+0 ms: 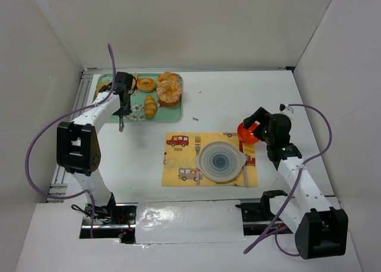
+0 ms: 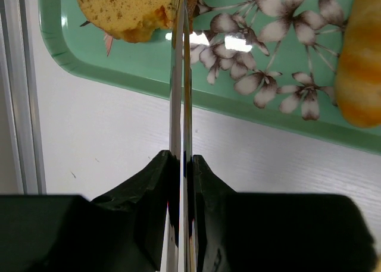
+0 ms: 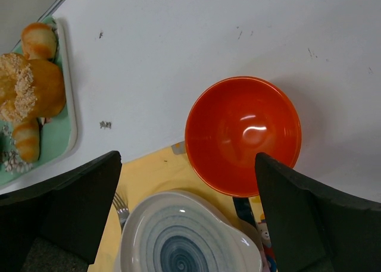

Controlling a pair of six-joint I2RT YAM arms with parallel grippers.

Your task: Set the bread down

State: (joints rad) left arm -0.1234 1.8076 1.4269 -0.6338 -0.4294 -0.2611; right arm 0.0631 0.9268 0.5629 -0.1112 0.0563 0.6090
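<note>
I would bring the bread up with my tongs if I raised my left gripper now: the blades pinch the bread (image 2: 122, 9), with crumb on one side and darker crust on the other.
The bread (image 2: 122, 9), a golden-tan slice with a darker crust, is at the left end of the green flowered tray (image 2: 119, 74). In the top view it (image 1: 102, 86) is mostly hidden behind my left gripper (image 1: 123, 108). My left gripper (image 2: 180, 160) is shut on thin metal tongs (image 2: 180, 93). The tongs' closed blades reach up to the bread's right edge; I cannot tell if they touch. My right gripper (image 1: 255, 122) is open and empty. It hangs over the orange bowl (image 3: 243, 135).
The tray (image 1: 177, 116) holds a ring doughnut (image 1: 146, 83), a sugared bun (image 1: 169, 93) and a croissant (image 1: 150, 107). The plate (image 1: 203, 160) sits on a yellow placemat (image 1: 177, 160) with a fork (image 1: 197, 146). The bowl (image 1: 245, 133) stands at the mat's far right corner.
</note>
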